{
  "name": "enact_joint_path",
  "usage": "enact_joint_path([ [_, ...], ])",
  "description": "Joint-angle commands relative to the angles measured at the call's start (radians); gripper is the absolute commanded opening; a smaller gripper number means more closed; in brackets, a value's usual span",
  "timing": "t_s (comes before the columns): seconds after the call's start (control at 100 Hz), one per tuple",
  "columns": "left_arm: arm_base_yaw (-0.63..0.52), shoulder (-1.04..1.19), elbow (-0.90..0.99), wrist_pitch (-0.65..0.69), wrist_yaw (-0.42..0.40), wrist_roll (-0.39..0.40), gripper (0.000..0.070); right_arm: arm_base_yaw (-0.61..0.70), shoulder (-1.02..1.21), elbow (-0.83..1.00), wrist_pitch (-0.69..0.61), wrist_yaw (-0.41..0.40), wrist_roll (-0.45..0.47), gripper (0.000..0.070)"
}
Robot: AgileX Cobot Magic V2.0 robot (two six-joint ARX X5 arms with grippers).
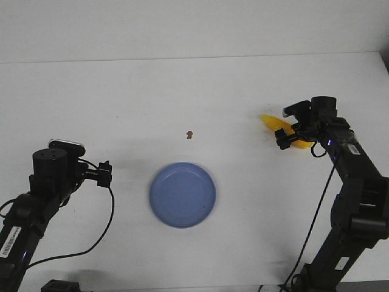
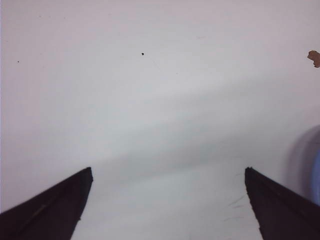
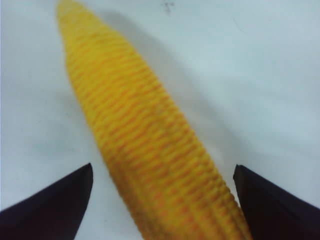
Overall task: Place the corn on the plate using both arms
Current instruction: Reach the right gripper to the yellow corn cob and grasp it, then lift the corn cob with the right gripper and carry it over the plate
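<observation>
My right gripper closes on the corn now, since both fingertips are beside the thick end of the yellow corn (image 1: pixel 271 122) and closing now would catch the corn.
The yellow corn (image 1: pixel 271 122) lies on the white table at the right, pointed end toward the left. My right gripper (image 1: pixel 289 138) is down over its thick end and hides that part in the front view. In the right wrist view the corn (image 3: pixel 150 140) runs between the two black fingers, and the gripper (image 3: pixel 162 170) is open around it, with a gap on one side. The blue plate (image 1: pixel 182 194) sits empty at the table's middle front. My left gripper (image 1: pixel 104 174) hovers left of the plate, open (image 2: pixel 168 172) over bare table.
A tiny brown speck (image 1: pixel 190 134) lies on the table behind the plate, also seen as the speck (image 2: pixel 314 57) in the left wrist view. A sliver of the plate's rim (image 2: pixel 316 175) shows beside the left fingers. The table's far edge runs along the back.
</observation>
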Motion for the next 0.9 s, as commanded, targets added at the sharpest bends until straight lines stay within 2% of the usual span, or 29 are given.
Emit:
enact_joint_path([
  [0.0, -0.002, 0.009, 0.005, 0.008, -0.003, -0.006, 0.0622, -0.004, 0.039, 0.023, 0.001, 0.002, 0.014, 0.0564],
  [0.11, -0.002, 0.009, 0.005, 0.008, -0.003, -0.006, 0.0622, -0.004, 0.044, 0.023, -0.005, 0.004, 0.020, 0.0489],
  [0.16, -0.002, 0.009, 0.005, 0.008, -0.003, -0.006, 0.0622, -0.004, 0.044, 0.023, -0.003, 0.004, 0.020, 0.0360],
  [0.22, -0.002, 0.009, 0.005, 0.008, -0.003, -0.006, 0.0622, -0.003, 0.043, 0.023, -0.003, 0.004, 0.020, 0.0148],
  [0.28, -0.002, 0.009, 0.005, 0.008, -0.003, -0.006, 0.0622, -0.004, 0.043, 0.023, -0.008, 0.003, 0.027, 0.0057],
  [0.44, -0.002, 0.009, 0.005, 0.009, -0.003, -0.006, 0.0622, -0.004, 0.034, 0.023, -0.018, -0.013, 0.066, 0.0057],
  [0.6, -0.002, 0.009, 0.005, 0.010, -0.003, -0.004, 0.0622, 0.004, -0.029, 0.023, -0.027, -0.104, 0.090, 0.0057],
  [0.75, -0.002, 0.009, 0.005, 0.010, -0.003, -0.004, 0.0621, 0.043, -0.128, 0.023, -0.042, -0.105, 0.139, 0.0057],
  [0.89, -0.002, 0.009, 0.005, 0.019, -0.003, -0.005, 0.0622, 0.125, -0.221, 0.023, -0.114, -0.123, 0.156, 0.0072],
])
